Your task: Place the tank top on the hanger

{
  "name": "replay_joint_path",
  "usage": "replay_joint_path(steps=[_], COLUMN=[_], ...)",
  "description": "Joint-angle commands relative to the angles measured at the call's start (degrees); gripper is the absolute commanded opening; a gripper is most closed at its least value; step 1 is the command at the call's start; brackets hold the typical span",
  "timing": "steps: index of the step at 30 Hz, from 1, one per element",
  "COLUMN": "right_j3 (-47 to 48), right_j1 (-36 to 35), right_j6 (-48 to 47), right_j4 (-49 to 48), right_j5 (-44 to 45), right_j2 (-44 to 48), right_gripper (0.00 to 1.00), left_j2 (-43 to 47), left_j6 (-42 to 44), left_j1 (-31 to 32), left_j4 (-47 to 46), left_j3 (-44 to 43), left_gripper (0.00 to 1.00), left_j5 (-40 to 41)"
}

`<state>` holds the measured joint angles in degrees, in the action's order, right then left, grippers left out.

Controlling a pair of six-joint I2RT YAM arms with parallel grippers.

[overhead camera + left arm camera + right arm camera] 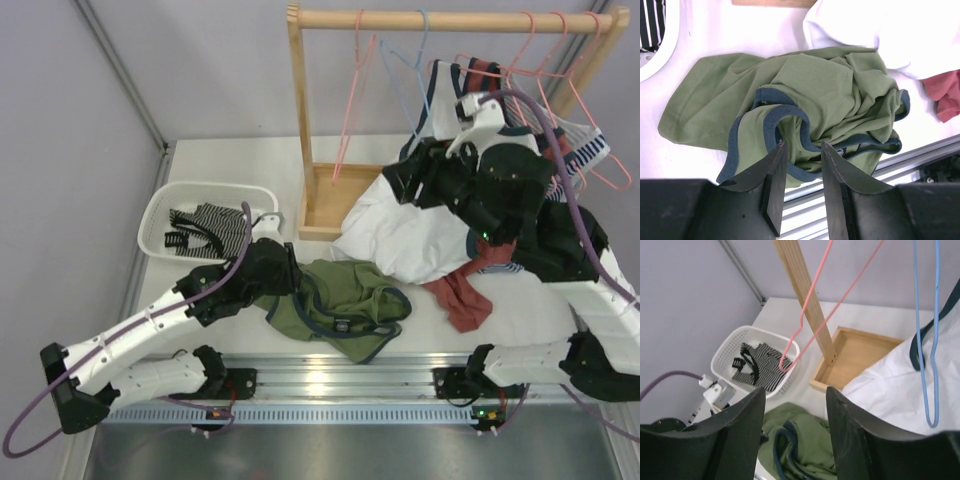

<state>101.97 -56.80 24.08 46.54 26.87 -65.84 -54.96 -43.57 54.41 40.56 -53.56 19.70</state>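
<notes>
My right gripper will next grab the light-blue hanger by its near sloping arm [426,98] [936,320], which leaves the opposite end free to enter the tank top.
The olive-green tank top [340,305] with navy trim lies crumpled on the table near the front edge; it also shows in the left wrist view [810,85] and the right wrist view [810,450]. My left gripper [288,285] is low at the top's left side, open and empty, its tips [802,147] just short of a navy-trimmed fold. The light-blue hanger [400,65] hangs from the wooden rod; it also shows in the right wrist view [930,345]. My right gripper [398,178] is raised near the rack, open and empty [795,395], in front of the blue hanger.
A wooden rack [296,120] with a tray base [325,200] holds pink hangers [350,100] and hung clothes. A white garment [400,235] and a red garment [465,295] lie right of the tank top. A white basket [160,215] with a striped garment stands left.
</notes>
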Motion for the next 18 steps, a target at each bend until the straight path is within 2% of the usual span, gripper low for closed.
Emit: replay_joint_path(steps=[1,3,4,6,8,9,10,15,18], right_j3=[14.5,20.3,21.8,25.9,27.6,27.9,27.8,28.8,28.9], right_j1=[1.4,5.2,9.4,14.3,21.4,23.9,27.7,34.1,36.8], right_j6=[-8.5,-12.3,-13.2,-15.5,-16.7,-17.0,-18.0,-20.2,-21.0], right_j4=[7.6,7.3,7.2,7.2,7.1,5.8,4.7,1.6,1.6], right_j5=[4.4,3.0,1.0,-6.9,-10.2,-17.2,-20.6,-33.1,-36.4], right_j2=[-8.2,-11.7,-12.7,-15.5,-17.1,-17.9,-18.1,-21.9,-23.7], right_gripper=[0.53,0.55,0.55,0.56,0.56,0.56,0.56,0.57,0.57], left_j2=[1.4,1.4,1.4,1.3,1.0,1.0,1.2,1.2,1.3], left_j6=[0.3,1.2,1.6,2.5,3.1,3.5,3.7,4.5,4.9], left_j1=[-0.1,-0.1,-0.1,-0.1,-0.1,-0.1,-0.1,-0.1,-0.1], left_j4=[0.8,1.1,1.3,1.5,1.5,1.5,1.5,1.6,1.9], left_j3=[-4.1,-5.0,-5.7,-6.6,-7.7,-8.0,-8.5,-9.0,-9.3], left_gripper=[0.38,0.38,0.38,0.38,0.38,0.38,0.38,0.38,0.38], left_j5=[-0.5,-0.4,-0.4,-0.6,-0.9,-1.0,-0.9,-1.1,-1.2])
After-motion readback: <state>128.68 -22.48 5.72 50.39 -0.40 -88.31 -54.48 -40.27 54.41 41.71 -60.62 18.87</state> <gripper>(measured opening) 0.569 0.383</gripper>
